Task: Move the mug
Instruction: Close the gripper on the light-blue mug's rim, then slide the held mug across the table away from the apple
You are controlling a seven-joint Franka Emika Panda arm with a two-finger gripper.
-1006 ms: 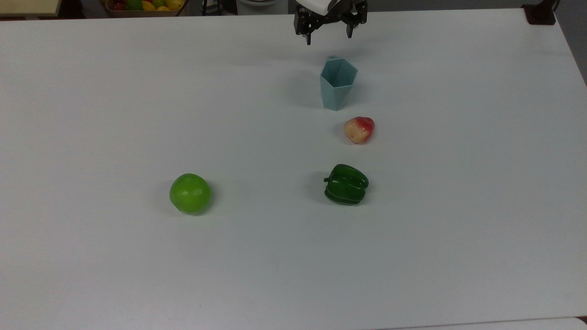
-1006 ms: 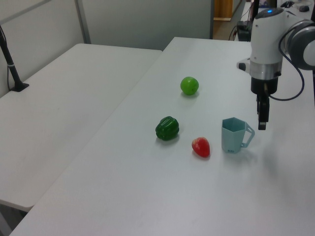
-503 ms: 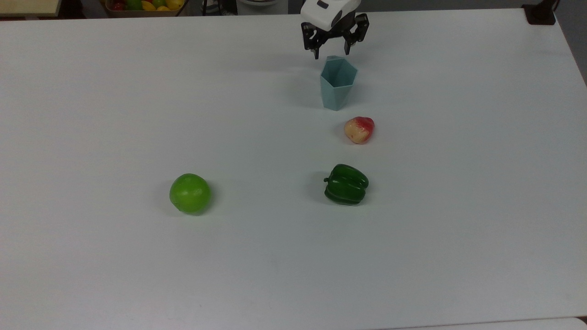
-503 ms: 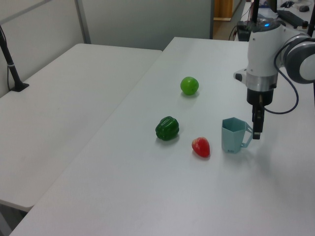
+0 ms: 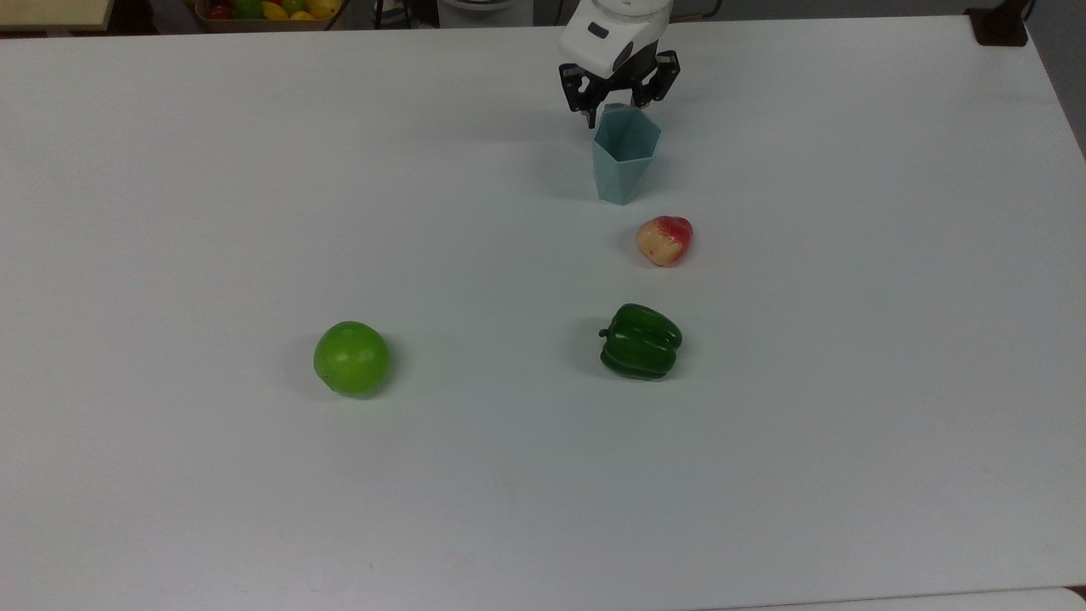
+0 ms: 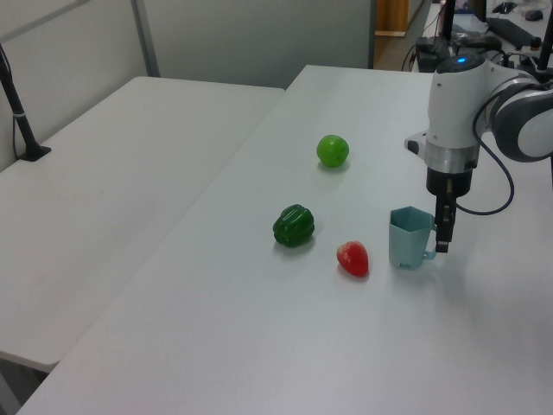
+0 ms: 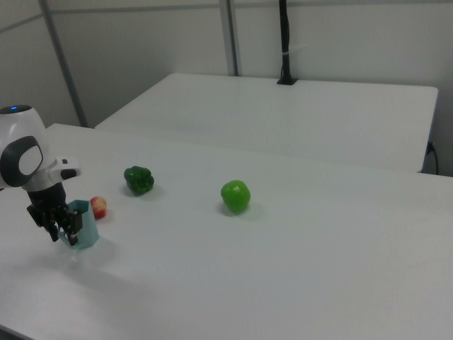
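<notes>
The mug needs to move across the white table, so my gripper should next grab it by its handle (image 6: 429, 255).
The mug (image 5: 626, 161) is a pale blue-grey faceted cup standing upright on the white table (image 5: 170, 212), towards the top view's far edge. Its handle points away from the fruits, to the left view's right. My gripper (image 5: 619, 109) hangs over that handle side, open, with one finger on each side of the handle. In the left view the gripper (image 6: 442, 233) reaches down beside the mug (image 6: 408, 239) to handle height. The right view has the gripper (image 7: 61, 227) just left of the mug (image 7: 86, 227).
A red-and-yellow fruit (image 5: 665, 240) lies close to the mug's near side. A dark green pepper (image 5: 640, 341) is farther on, and a green apple (image 5: 352, 357) sits off to the top view's left. A fruit basket (image 5: 263, 8) stands beyond the far edge.
My gripper has come down and moved closer to the mug, from above and behind it to handle level. The mug and fruits have stayed put.
</notes>
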